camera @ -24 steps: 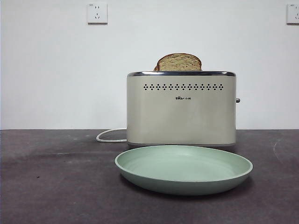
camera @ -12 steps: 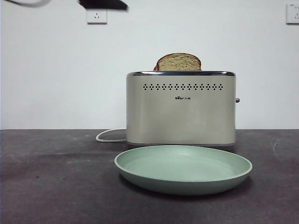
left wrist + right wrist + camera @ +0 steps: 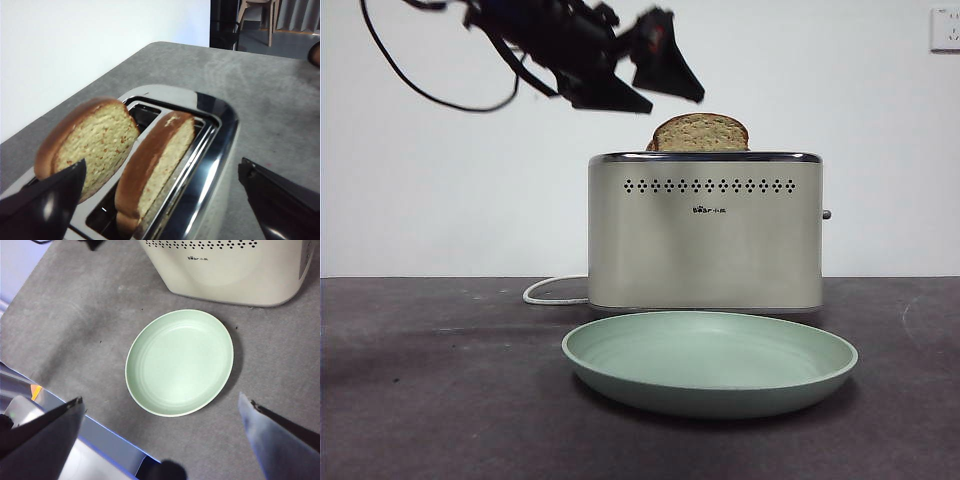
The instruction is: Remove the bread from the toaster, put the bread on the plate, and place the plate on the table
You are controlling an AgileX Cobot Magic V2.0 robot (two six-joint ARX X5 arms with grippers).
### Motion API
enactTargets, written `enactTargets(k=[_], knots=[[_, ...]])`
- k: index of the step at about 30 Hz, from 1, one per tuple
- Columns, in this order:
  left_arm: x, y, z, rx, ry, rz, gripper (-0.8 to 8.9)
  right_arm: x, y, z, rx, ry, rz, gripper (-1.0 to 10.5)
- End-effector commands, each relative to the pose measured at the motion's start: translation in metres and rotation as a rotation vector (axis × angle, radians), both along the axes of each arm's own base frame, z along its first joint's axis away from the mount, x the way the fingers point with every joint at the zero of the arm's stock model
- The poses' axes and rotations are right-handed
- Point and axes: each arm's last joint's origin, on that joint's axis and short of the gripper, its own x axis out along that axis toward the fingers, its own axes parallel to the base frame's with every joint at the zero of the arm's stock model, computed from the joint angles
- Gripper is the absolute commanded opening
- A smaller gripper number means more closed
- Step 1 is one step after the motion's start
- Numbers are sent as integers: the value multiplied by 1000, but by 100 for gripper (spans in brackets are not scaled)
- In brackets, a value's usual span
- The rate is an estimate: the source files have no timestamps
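Observation:
The slice of bread needs to go from the toaster to the plate, so my left gripper should grab it next by its exposed top crust (image 3: 152, 155).
The bread (image 3: 700, 133) pokes its domed top out of the cream toaster (image 3: 705, 235). My left gripper (image 3: 676, 103) hangs open just above and left of it in the front view. In the left wrist view two brown-crusted slices stand in the toaster's (image 3: 210, 150) slots, one (image 3: 90, 142) nearer the wall and one (image 3: 157, 160) beside it. Both lie between the open left gripper's (image 3: 162, 167) jaws, untouched. The mint-green plate (image 3: 710, 362) lies on the table (image 3: 440, 400) in front of the toaster. High above the plate (image 3: 180, 362) my right gripper (image 3: 161, 399) is open and holds nothing.
A white cord (image 3: 552, 292) runs from the toaster's left side along the table. White wall sockets (image 3: 946, 28) sit high on the wall behind. A blue-edged table border (image 3: 100, 440) shows near the right gripper.
The left arm has come down and to the right from the top left corner, reaching the space just above the toaster's left end. The toaster, bread and plate stay put.

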Motion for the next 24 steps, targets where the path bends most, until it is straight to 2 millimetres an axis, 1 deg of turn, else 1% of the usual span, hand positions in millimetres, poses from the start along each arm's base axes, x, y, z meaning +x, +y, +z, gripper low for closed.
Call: enactTargets(k=[1,6,7,8,10,14,15,17,24], knots=[[6,-7,-13,17,-3,-7,625,0,0,1,-3,-10,8,661],[11,-13,-27,26,10,-5,623,0,0,1,-3,-10,7,661],[11,-14,-28,31,11,4,617,0,0,1,-4,-10,7,661],[11,-15,-29,34,12,7,587,0,0,1,-4,-10,7,661],[9,-18,-29,34,10,-1,462,0,0,1,-4,-10,7,661],[7,-22,-28,27,3,-9,120,0,0,1,-6,-10,4,661],[7,-22,-28,25,5,-10,59,0,0,1,-6,-9,4,660],[7,-22,-28,24,11,-10,-13,0,0,1,-7,-8,4,660],[7,-21,-27,12,30,-1,-8,-2,0,0,-9,13,5,660]])
